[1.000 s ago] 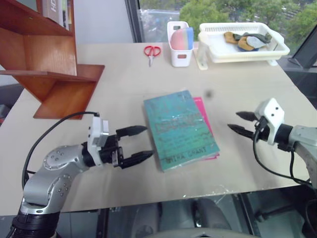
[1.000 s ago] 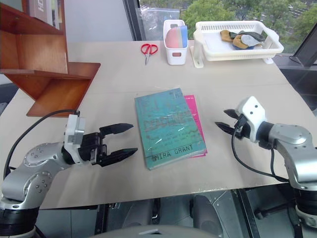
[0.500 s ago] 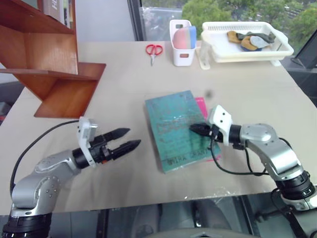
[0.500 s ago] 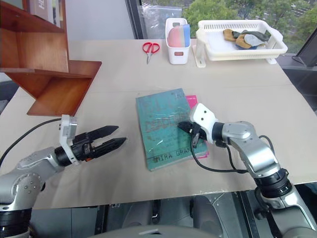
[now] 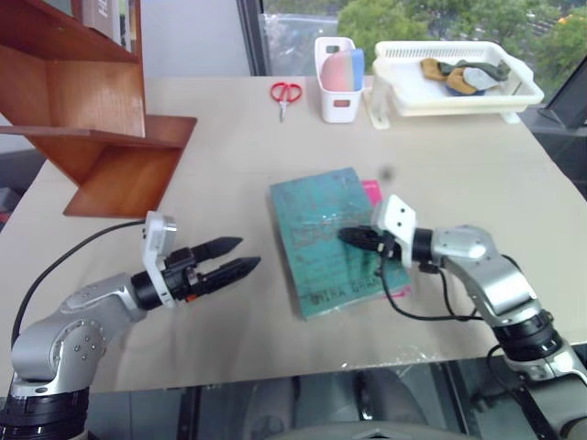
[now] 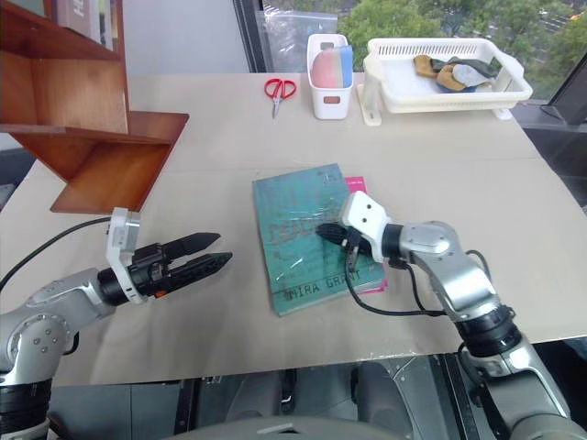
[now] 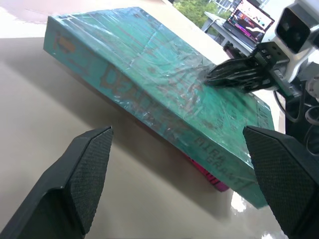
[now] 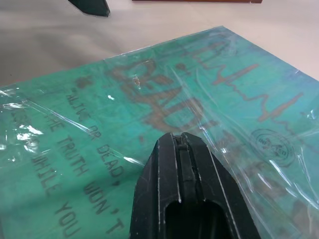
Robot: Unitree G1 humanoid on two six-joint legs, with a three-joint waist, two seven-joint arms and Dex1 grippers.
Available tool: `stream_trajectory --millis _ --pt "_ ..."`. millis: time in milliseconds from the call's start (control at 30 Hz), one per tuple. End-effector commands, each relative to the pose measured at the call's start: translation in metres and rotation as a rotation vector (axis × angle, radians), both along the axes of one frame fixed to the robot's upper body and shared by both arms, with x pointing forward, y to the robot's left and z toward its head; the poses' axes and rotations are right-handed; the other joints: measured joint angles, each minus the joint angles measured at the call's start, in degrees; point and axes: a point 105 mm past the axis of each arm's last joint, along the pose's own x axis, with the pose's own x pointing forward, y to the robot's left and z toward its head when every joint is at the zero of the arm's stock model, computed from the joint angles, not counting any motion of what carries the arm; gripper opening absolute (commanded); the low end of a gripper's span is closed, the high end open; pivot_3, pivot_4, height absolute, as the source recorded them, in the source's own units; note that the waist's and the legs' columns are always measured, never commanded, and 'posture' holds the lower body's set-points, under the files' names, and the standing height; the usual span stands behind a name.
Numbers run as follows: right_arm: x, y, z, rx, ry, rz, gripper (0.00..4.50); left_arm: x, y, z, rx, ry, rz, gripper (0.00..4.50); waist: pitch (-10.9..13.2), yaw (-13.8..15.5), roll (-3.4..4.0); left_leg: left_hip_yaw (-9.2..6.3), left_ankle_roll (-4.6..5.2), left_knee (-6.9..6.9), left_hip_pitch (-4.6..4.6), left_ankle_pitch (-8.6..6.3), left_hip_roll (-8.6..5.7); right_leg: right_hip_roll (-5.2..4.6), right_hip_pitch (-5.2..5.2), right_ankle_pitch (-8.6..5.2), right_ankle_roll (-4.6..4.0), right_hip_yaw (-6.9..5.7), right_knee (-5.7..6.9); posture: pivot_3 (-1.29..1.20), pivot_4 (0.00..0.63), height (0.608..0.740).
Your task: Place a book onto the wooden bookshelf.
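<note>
My left gripper grabs the book's lettered spine (image 5: 288, 252) next, since the spine juts out past the pink book (image 5: 371, 193), leaving open room beneath.
The book (image 5: 321, 229), a thick teal hardcover in clear wrap, lies flat mid-table on top of a thinner pink book (image 5: 371, 193). My right gripper (image 5: 345, 236) is shut, and its tip rests over the middle of the teal cover; the right wrist view shows its fingers (image 8: 180, 149) pressed together above the cover lettering. My left gripper (image 5: 249, 254) is open and holds nothing. It sits low over the table to the left of the book, pointing at the book's long edge. The wooden bookshelf (image 5: 101, 119) stands at the table's far left.
Red scissors (image 5: 282, 93), a white holder with sponges (image 5: 336, 82) and a white basket (image 5: 454, 81) of small items line the table's far edge. Other books (image 5: 110, 18) stand on the shelf's upper board. The table's front edge runs just below both arms.
My right gripper swung left from beside the book to over its cover and went from open to shut. My left gripper drew back a little from the book and rolled.
</note>
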Motion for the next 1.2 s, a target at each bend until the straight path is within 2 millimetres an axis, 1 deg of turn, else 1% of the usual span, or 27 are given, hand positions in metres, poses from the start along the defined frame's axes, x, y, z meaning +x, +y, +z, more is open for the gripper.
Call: stream_trajectory --millis 33,67,133,167,200,233,267,300,400,433,533,633,700,833,1033,1133,1200 --pt "-0.041 -0.013 0.051 0.115 -0.057 0.084 1.37 0.003 -0.002 0.001 0.02 -0.024 -0.038 4.5 0.0 0.08 0.0 0.02 0.01 -0.03 0.0 -0.02 -0.01 -0.02 0.0 0.02 0.04 0.0 -0.04 0.0 0.15 0.74" --pt "-0.047 -0.016 0.053 0.122 -0.046 0.078 1.76 0.004 -0.004 0.0 0.017 -0.018 -0.049 4.5 -0.01 -0.01 -0.02 0.02 0.0 -0.04 0.01 -0.03 0.01 -0.01 0.01 0.02 0.04 0.0 -0.06 0.0 0.15 0.74" --pt "-0.056 -0.02 0.055 0.125 -0.026 0.062 2.72 0.006 -0.008 -0.002 0.013 -0.004 -0.077 4.5 -0.03 -0.59 -0.07 -0.02 -0.02 -0.05 0.06 -0.04 0.03 0.11 0.02 0.01 0.02 -0.02 -0.04 0.0 0.15 0.74" --pt "-0.059 -0.022 0.055 0.129 -0.019 0.05 3.52 0.007 -0.01 -0.004 0.006 0.004 -0.085 4.5 -0.03 -0.69 -0.07 -0.04 -0.03 -0.06 0.1 -0.05 0.06 0.16 0.03 -0.02 -0.03 -0.03 -0.01 0.0 0.15 0.74" --pt "-0.062 -0.023 0.055 0.133 -0.01 0.044 3.71 0.009 -0.011 -0.004 -0.002 0.013 -0.088 4.5 -0.02 -0.9 -0.05 -0.03 -0.03 -0.06 0.11 -0.05 0.07 0.17 0.03 -0.02 -0.04 -0.02 -0.02 0.0 0.15 0.74" --pt "-0.064 -0.023 0.055 0.136 -0.005 0.039 4.34 0.011 -0.011 -0.005 -0.009 0.023 -0.089 4.5 -0.02 -0.91 -0.05 0.02 -0.03 -0.06 0.13 -0.04 0.09 0.2 0.02 -0.03 -0.06 0.04 -0.02 0.0 0.15 0.74" --pt "-0.065 -0.023 0.054 0.132 -0.019 0.026 4.34 0.011 -0.016 -0.006 -0.037 0.061 -0.107 4.5 -0.01 -0.87 -0.04 0.02 -0.03 -0.06 0.12 -0.04 0.09 0.2 0.02 -0.03 -0.06 0.04 -0.02 0.0 0.15 0.74" --pt "-0.068 -0.023 0.054 0.127 -0.026 0.021 4.48 0.012 -0.019 -0.007 -0.083 0.119 -0.112 4.5 -0.02 -0.81 -0.04 0.02 -0.02 -0.05 0.11 -0.04 0.07 0.19 0.02 -0.03 -0.06 0.05 -0.01 0.0 0.15 0.74" --pt "-0.071 -0.021 0.053 0.112 -0.068 0.003 4.48 0.02 -0.026 -0.01 -0.178 0.291 -0.093 4.5 0.0 -0.61 -0.08 -0.01 -0.02 0.02 0.08 -0.04 0.04 0.2 0.02 0.03 0.08 0.03 -0.01 0.0 0.15 0.74" --pt "-0.072 -0.022 0.052 0.089 -0.096 -0.002 4.48 0.02 -0.028 -0.017 -0.176 0.38 -0.079 4.5 0.0 -0.58 -0.08 -0.04 -0.02 0.06 0.07 -0.04 0.01 0.2 0.04 0.04 0.12 0.02 0.0 0.0 0.15 0.74" --pt "-0.074 -0.022 0.051 0.07 -0.116 -0.004 4.48 0.015 -0.034 -0.017 -0.225 0.481 -0.112 4.5 0.02 -0.75 -0.12 -0.1 -0.02 0.09 0.05 -0.04 -0.02 0.21 0.07 0.04 0.14 -0.01 0.0 0.0 0.15 0.74" --pt "-0.078 -0.024 0.05 0.057 -0.141 -0.004 4.48 0.017 -0.036 -0.013 -0.284 0.56 -0.119 4.5 0.03 -0.79 -0.13 -0.23 -0.02 0.08 0.07 -0.04 -0.01 0.23 0.07 0.04 0.14 -0.02 0.03 0.0 0.15 0.74" --pt "-0.079 -0.025 0.048 0.045 -0.145 -0.004 4.48 0.019 -0.037 -0.016 -0.282 0.605 -0.108 4.5 0.03 -0.6 -0.14 -0.29 -0.02 0.1 0.07 -0.03 -0.01 0.3 0.08 0.04 0.14 -0.08 0.08 0.0 0.15 0.74" --pt "-0.078 -0.026 0.045 0.027 -0.162 -0.006 4.48 0.024 -0.04 -0.013 -0.313 0.626 -0.104 4.5 0.03 -0.62 -0.14 -0.31 -0.03 0.13 0.06 -0.03 -0.02 0.3 0.11 0.04 0.13 -0.12 0.07 0.0 0.15 0.74" --pt "-0.077 -0.024 0.043 0.03 -0.157 -0.008 4.48 0.031 -0.049 -0.031 -0.349 0.749 -0.063 4.5 0.02 -0.58 -0.15 -0.36 -0.03 0.16 0.08 -0.03 -0.09 0.26 0.21 0.05 0.13 -0.16 0.06 0.0 0.15 0.74" --pt "-0.076 -0.025 0.042 0.024 -0.154 -0.02 4.48 0.033 -0.056 -0.034 -0.361 0.771 -0.066 4.5 0.02 -0.56 -0.16 -0.39 -0.03 0.16 0.09 -0.03 -0.11 0.25 0.24 0.05 0.13 -0.19 0.06 0.0 0.15 0.74" --pt "-0.075 -0.027 0.042 0.019 -0.153 -0.03 4.48 0.038 -0.064 -0.032 -0.389 0.771 -0.073 4.5 0.02 -0.4 -0.16 -0.41 -0.03 0.17 0.11 -0.03 -0.13 0.25 0.3 0.05 0.13 -0.21 0.06 0.0 0.15 0.74"
